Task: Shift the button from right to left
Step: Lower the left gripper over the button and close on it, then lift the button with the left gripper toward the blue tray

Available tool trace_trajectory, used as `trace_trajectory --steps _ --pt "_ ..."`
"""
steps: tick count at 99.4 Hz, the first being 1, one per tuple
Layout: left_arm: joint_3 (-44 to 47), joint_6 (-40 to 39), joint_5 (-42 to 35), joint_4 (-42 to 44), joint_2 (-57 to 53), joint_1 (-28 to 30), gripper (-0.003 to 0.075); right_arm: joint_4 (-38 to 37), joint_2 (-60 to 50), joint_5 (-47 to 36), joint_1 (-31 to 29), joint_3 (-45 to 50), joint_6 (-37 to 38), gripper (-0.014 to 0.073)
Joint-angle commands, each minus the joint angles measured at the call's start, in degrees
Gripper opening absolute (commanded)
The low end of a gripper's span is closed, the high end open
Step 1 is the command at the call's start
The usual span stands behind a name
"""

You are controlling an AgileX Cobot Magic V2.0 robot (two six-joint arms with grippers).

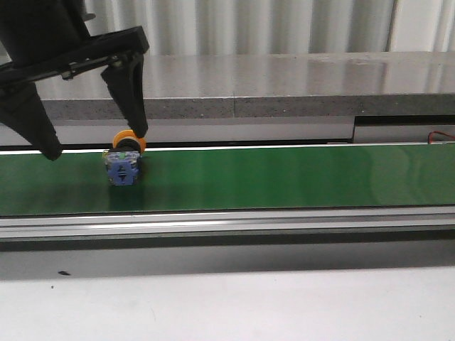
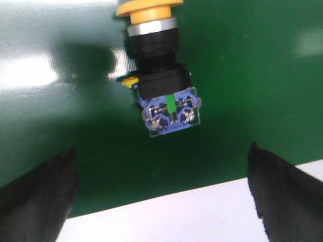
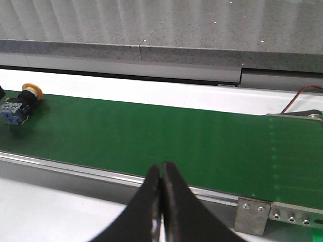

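Note:
The button's blue-grey body (image 1: 122,169) is still beyond my left gripper's open fingers, so my left gripper should move about 3 cm down and about 3 cm across toward that body before it closes on it.
The button (image 1: 124,162) lies on its side on the left part of the green belt (image 1: 284,177), its yellow cap toward the back and its blue-grey body toward the front. My left gripper (image 1: 96,144) is open and hangs over it; one finger tip is just above the cap, the other well to the left. In the left wrist view the button (image 2: 161,85) lies beyond the open left gripper (image 2: 161,148), untouched. My right gripper (image 3: 161,167) is shut and empty over the belt's front rail, far from the button (image 3: 17,106). The right gripper is out of the front view.
A grey stone ledge (image 1: 270,85) runs behind the belt. An aluminium rail (image 1: 249,224) borders its front, with white table (image 1: 249,305) before it. A red wire (image 1: 442,135) and a metal bracket (image 3: 252,216) sit at the belt's right end.

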Motion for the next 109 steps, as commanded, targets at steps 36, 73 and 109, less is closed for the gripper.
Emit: trace_trajectory --steps 36,73,109 --pt "-5.07 -8.85 -0.11 8.60 4.47 -0.48 0.0612 -0.86 0.31 -4.49 0.10 -1.47 -0.59 -0.0068" --pt "-5.58 -8.85 0.29 9.70 3.69 -0.48 0.0055 -0.86 0.31 -4.49 0.10 -1.47 -0.59 -0.0068" --pt "-5.83 -6.58 3.30 14.42 -3.19 2.48 0.0050 -0.86 0.31 -4.49 0.10 -1.47 -0.59 -0.0068"
